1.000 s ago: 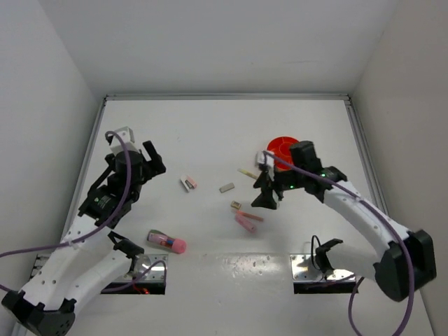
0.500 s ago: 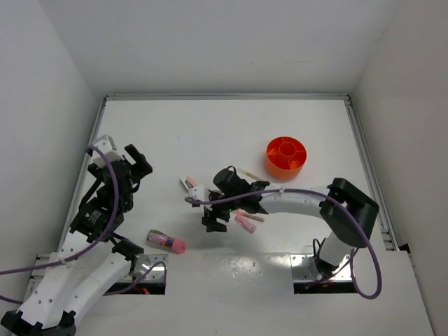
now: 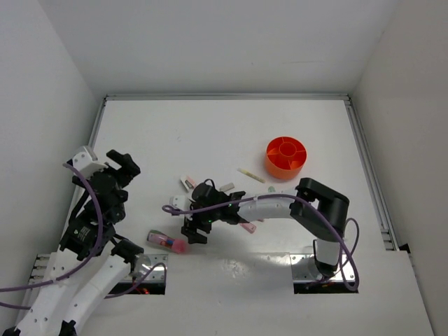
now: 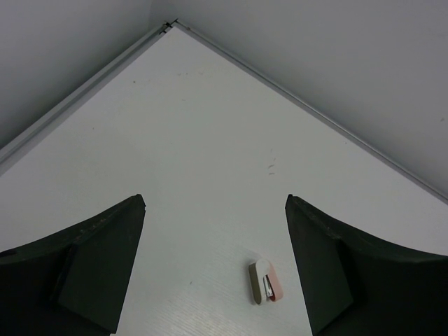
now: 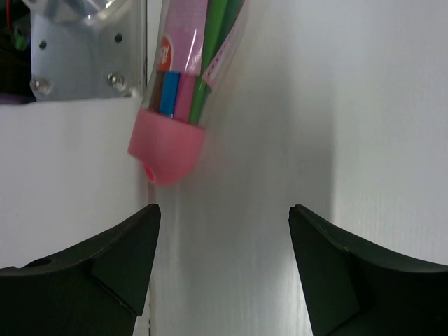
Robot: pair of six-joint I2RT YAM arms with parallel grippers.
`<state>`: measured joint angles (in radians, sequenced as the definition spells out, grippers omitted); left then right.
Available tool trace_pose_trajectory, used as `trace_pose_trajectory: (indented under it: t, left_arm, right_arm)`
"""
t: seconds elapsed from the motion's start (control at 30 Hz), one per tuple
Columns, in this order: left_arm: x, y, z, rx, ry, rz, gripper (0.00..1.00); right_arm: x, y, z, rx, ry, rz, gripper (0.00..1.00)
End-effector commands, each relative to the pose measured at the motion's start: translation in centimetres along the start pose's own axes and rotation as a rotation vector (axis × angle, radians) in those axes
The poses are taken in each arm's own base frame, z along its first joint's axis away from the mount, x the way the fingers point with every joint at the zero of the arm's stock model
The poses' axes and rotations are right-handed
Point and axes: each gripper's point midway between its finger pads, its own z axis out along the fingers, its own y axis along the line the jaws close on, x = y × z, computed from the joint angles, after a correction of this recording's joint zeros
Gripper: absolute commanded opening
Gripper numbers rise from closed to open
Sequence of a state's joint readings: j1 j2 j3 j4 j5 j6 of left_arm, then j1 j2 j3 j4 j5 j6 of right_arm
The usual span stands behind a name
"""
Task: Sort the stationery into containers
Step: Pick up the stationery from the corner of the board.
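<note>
The chunky pink tube needs to go into the orange bowl (image 3: 285, 155) with its clear pen-filled body free, so the robot's right gripper needs to grab it by its pink cap (image 3: 180, 246) next.
The chunky pink tube (image 3: 166, 241) lies near the front left; in the right wrist view it (image 5: 183, 84) holds coloured pens, its pink cap just ahead of my left fingertip. My right gripper (image 3: 192, 232) is open and empty beside that cap, reached across from the right (image 5: 224, 210). My left gripper (image 3: 124, 163) is open and empty at the far left (image 4: 215, 203). A white-pink block (image 3: 187, 183) lies on the table and shows between the left jaws, well below them (image 4: 265, 281). A grey block (image 3: 226, 187), a pale-yellow stick (image 3: 250, 175) and a pink stick (image 3: 247, 226) lie mid-table. The orange bowl (image 3: 285, 155) stands at the right.
Metal mounting plates (image 3: 147, 269) sit at the near edge by the arm bases; one shows beside the tube in the right wrist view (image 5: 84, 49). White walls enclose the table on three sides. The right arm's forearm (image 3: 269, 205) lies across the middle, over some items.
My right arm has swung from beside the orange bowl leftward across the table to the pink tube. My left gripper has pulled back to the left.
</note>
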<state>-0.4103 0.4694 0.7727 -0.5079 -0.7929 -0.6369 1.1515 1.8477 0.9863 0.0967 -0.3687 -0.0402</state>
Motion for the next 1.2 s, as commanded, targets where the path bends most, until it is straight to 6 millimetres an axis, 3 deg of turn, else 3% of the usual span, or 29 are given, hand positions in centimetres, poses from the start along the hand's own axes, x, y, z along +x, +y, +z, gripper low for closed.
trace_pose_trajectory:
  t: [0.0, 0.4, 0.6, 1.07, 1.17]
  left_arm:
    - [-0.8, 0.3, 0.1, -0.02, -0.036, -0.027, 0.87]
    - [-2.2, 1.2, -0.6, -0.039, -0.088, -0.083, 0.87]
    - [-3.0, 2.5, -1.5, -0.058, -0.129, -0.135, 0.87]
    - [-3.1, 2.7, -1.5, -0.066, -0.134, -0.135, 0.87]
    - [-3.2, 2.7, -1.7, -0.062, -0.139, -0.142, 0.87]
  right_arm:
    - [-4.0, 1.0, 0.6, -0.034, -0.075, 0.056, 0.75]
    - [-4.2, 4.0, 1.9, -0.067, -0.037, 0.061, 0.79]
    - [-5.0, 3.6, 3.2, -0.029, -0.022, 0.064, 0.79]
    - [-3.5, 1.4, 6.0, 0.094, 0.051, 0.091, 0.79]
    - [-3.3, 0.4, 6.1, 0.145, 0.063, 0.083, 0.75]
